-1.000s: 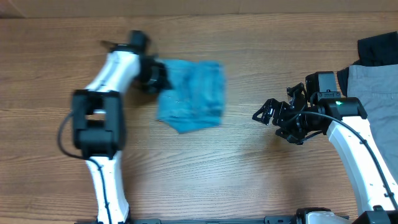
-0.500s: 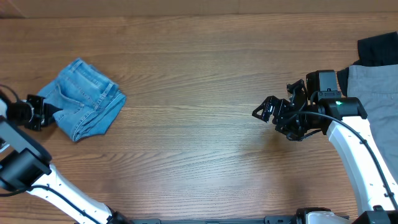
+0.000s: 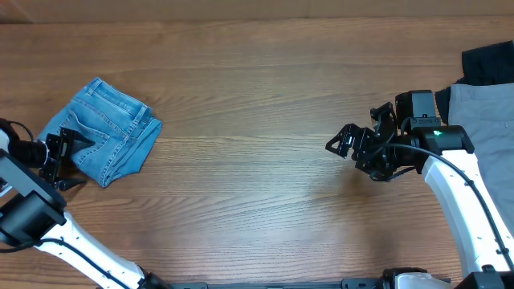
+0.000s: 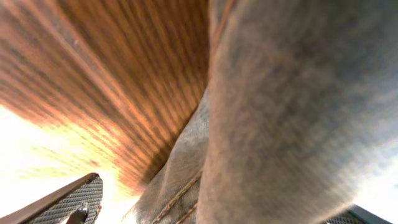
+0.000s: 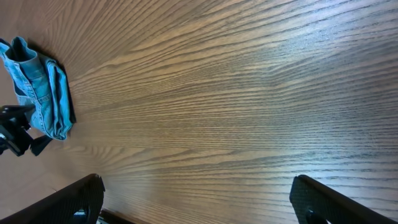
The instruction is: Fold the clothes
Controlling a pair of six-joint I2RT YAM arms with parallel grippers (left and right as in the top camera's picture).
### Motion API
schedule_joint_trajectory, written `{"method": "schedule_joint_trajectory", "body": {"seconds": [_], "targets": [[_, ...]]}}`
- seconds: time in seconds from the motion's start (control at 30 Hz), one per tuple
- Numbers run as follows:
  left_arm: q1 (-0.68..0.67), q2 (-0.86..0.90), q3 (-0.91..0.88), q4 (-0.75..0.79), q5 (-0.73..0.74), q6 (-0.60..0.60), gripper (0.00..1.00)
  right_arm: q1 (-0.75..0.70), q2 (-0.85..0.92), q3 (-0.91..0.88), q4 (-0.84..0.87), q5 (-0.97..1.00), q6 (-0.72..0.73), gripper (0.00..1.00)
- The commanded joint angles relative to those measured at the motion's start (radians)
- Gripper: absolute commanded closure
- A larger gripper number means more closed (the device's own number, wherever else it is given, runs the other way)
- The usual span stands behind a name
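I will next lift my left gripper away from the folded jeans (image 3: pixel 80 164) (image 4: pixel 208 177) and close it with nothing between its fingers. Then I can turn them and move them aside still folded.
The light blue denim jeans (image 3: pixel 108 128) lie folded at the table's far left, back pocket and waistband up. My left gripper (image 3: pixel 72 159) is at their left edge, open, with the denim edge lying loose between its fingers. In the left wrist view the denim (image 4: pixel 292 106) fills the right half of the frame, with bare wood at the left, and one finger pad (image 4: pixel 68 202) stands well apart from it. The right gripper (image 3: pixel 353 148) hovers open over bare wood at centre right, holding nothing. From the right wrist the jeans (image 5: pixel 43 93) appear far off at the left, and the gripper (image 5: pixel 202 205) is open.
Grey trousers (image 3: pixel 482 108) lie at the right edge with a black garment (image 3: pixel 486 60) behind them, partly under my right arm. Wooden tabletop (image 3: pixel 257 120) stretches between the two arms.
The left arm carried the jeans from the table's middle to the far left, then opened its jaws and let go. The right arm has stayed still.
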Motion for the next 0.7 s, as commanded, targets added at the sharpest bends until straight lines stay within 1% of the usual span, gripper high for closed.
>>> {"method": "schedule_joint_trajectory", "body": {"seconds": [0.0,0.13,0.3,0.37,0.4,0.43,0.5,0.57,0.63,0.67], "targets": [[-0.028,-0.063,-0.008,-0.025,-0.091,0.035,0.0,0.001,-0.004,0.011,0.005,0.0,-0.007,0.0],[-0.055,-0.15,-0.008,-0.022,-0.1,0.039,0.0,0.001,-0.004,0.011,0.005,0.0,-0.007,0.0],[-0.105,-0.357,-0.008,-0.009,-0.2,0.043,0.0,0.001,-0.004,0.011,0.004,0.0,-0.011,0.0],[-0.119,-0.418,-0.008,-0.032,-0.273,0.055,0.13,0.001,-0.004,0.011,0.003,0.0,-0.011,0.0],[-0.126,-0.455,-0.008,-0.058,-0.344,0.063,0.56,0.001,-0.004,0.011,0.001,0.0,-0.011,0.0],[-0.129,-0.486,-0.008,-0.086,-0.407,0.05,0.96,0.001,-0.004,0.011,0.002,0.0,-0.014,0.0],[-0.128,-0.525,-0.008,-0.143,-0.465,0.011,0.96,0.001,-0.004,0.011,0.017,0.0,-0.023,0.0],[-0.126,-0.537,-0.011,-0.224,-0.566,-0.073,0.96,0.001,-0.004,0.011,0.028,-0.001,-0.022,0.0],[-0.126,-0.537,-0.039,-0.243,-0.613,-0.124,0.96,0.001,-0.004,0.011,0.032,0.0,-0.023,0.0],[-0.126,-0.537,-0.067,-0.229,-0.615,-0.133,0.96,0.001,-0.004,0.011,0.031,-0.001,-0.026,0.0]]}}
